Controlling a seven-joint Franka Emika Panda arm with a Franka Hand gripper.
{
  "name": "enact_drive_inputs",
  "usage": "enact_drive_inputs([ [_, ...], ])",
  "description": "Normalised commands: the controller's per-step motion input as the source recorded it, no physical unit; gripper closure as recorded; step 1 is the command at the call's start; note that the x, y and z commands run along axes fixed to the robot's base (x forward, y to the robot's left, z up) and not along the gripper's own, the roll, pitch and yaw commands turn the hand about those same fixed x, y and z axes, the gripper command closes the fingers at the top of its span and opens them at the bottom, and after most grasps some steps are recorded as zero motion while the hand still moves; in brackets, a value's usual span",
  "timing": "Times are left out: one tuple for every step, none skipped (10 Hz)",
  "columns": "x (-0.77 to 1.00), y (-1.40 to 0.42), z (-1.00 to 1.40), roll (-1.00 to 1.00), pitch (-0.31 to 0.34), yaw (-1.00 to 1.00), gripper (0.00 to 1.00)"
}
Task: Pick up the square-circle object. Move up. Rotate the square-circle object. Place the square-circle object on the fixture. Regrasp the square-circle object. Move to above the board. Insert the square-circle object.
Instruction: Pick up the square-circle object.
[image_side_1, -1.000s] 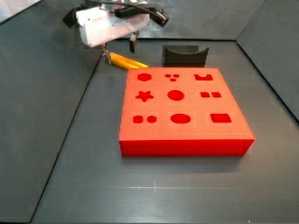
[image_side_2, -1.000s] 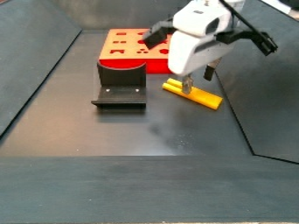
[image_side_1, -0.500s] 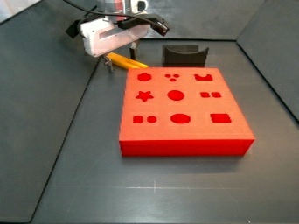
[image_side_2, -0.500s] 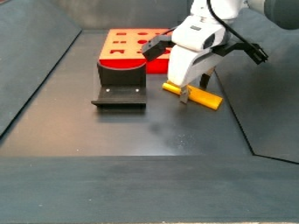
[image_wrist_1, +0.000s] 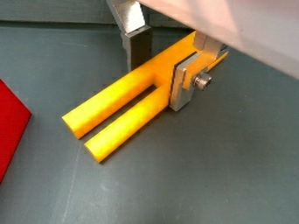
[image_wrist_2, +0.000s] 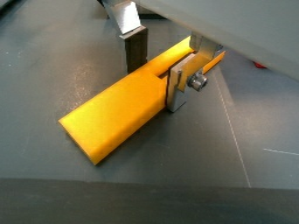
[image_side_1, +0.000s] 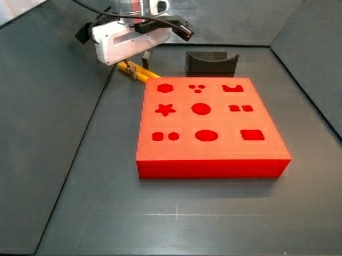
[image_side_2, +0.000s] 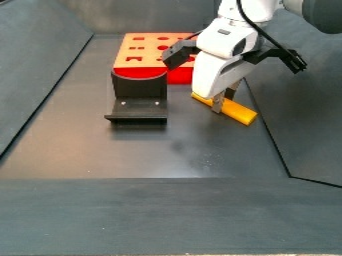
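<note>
I need to set the object on the fixture, so next my gripper needs to lift the square-circle object, which it already holds by its solid end behind its pegs.
The square-circle object (image_wrist_1: 117, 114) is a slim yellow-orange bar lying flat on the dark floor. It shows in both wrist views (image_wrist_2: 111, 122) and both side views (image_side_1: 140, 75) (image_side_2: 239, 112). My gripper (image_wrist_1: 162, 66) is down over one end of it, fingers on either side, and it shows the same way from the other wrist camera (image_wrist_2: 158, 68). The screw-side finger (image_wrist_1: 184, 80) rests against the bar, and the dark-padded finger (image_wrist_1: 138, 48) rests against it from the other side. The gripper is closed on the bar. The fixture (image_side_1: 210, 63) and the red board (image_side_1: 214, 125) lie beside it.
The fixture (image_side_2: 138, 97) stands between the bar and the sloping side wall, in front of the board (image_side_2: 144, 47). Dark tray walls rise on all sides (image_side_1: 67, 120). The white gripper body (image_side_2: 221, 50) hides part of the bar in a side view.
The gripper has come down from above the bar until its fingers straddle it. The bar has shifted slightly as the fingers closed on it.
</note>
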Motion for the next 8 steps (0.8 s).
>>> enact_drive_inputs([
  [0.0,0.0,0.0,0.0,0.0,0.0,1.0],
  [0.0,0.0,0.0,0.0,0.0,0.0,1.0],
  [0.0,0.0,0.0,0.0,0.0,0.0,1.0],
  [0.0,0.0,0.0,0.0,0.0,0.0,1.0],
  [0.0,0.0,0.0,0.0,0.0,0.0,1.0],
  [0.0,0.0,0.0,0.0,0.0,0.0,1.0],
  [0.0,0.0,0.0,0.0,0.0,0.0,1.0],
  [0.0,0.0,0.0,0.0,0.0,0.0,1.0],
])
